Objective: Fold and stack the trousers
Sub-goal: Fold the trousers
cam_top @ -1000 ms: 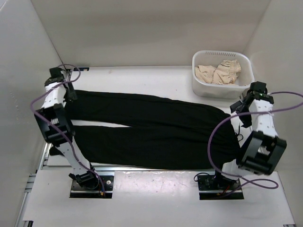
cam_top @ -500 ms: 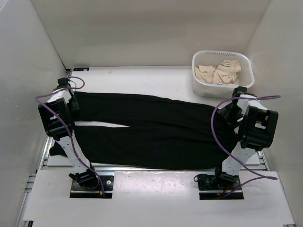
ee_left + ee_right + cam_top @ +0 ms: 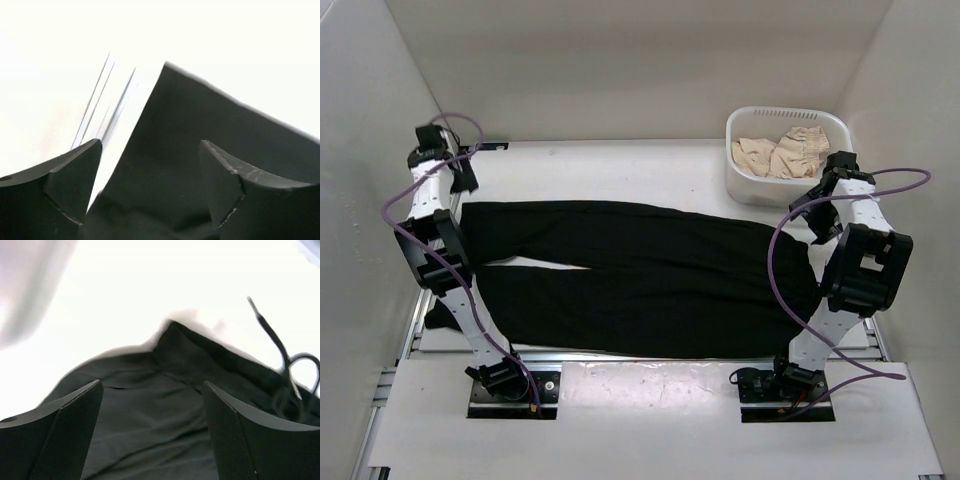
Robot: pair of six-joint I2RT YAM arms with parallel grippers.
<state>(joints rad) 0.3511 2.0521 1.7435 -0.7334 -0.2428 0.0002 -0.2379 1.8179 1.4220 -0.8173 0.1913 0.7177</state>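
Observation:
My right gripper needs to grab the far waistband corner (image 3: 801, 245) next, so that it can fold the far leg of the trousers (image 3: 640, 275) over onto the near one.
The black trousers (image 3: 640, 275) lie spread flat across the table, legs to the left and waist to the right. My left gripper (image 3: 462, 180) is open and empty just above the far leg's hem end. In the left wrist view (image 3: 150, 145) the hem corner (image 3: 200, 130) lies between and below the fingers. My right gripper (image 3: 818, 212) is open and empty over the far waist corner. The right wrist view (image 3: 152, 385) shows the waistband (image 3: 165, 390) and a black drawstring (image 3: 280, 355) below the open jaws.
A white basket (image 3: 738, 180) with beige cloth garments (image 3: 782, 152) stands at the back right, close to my right arm. White walls close in on the left, back and right. A metal rail (image 3: 415, 320) runs along the table's left edge.
Both grippers were over the trousers half a second ago and have now moved back toward the far side, both rising. The trousers stay flat, the far leg's end now uncovered.

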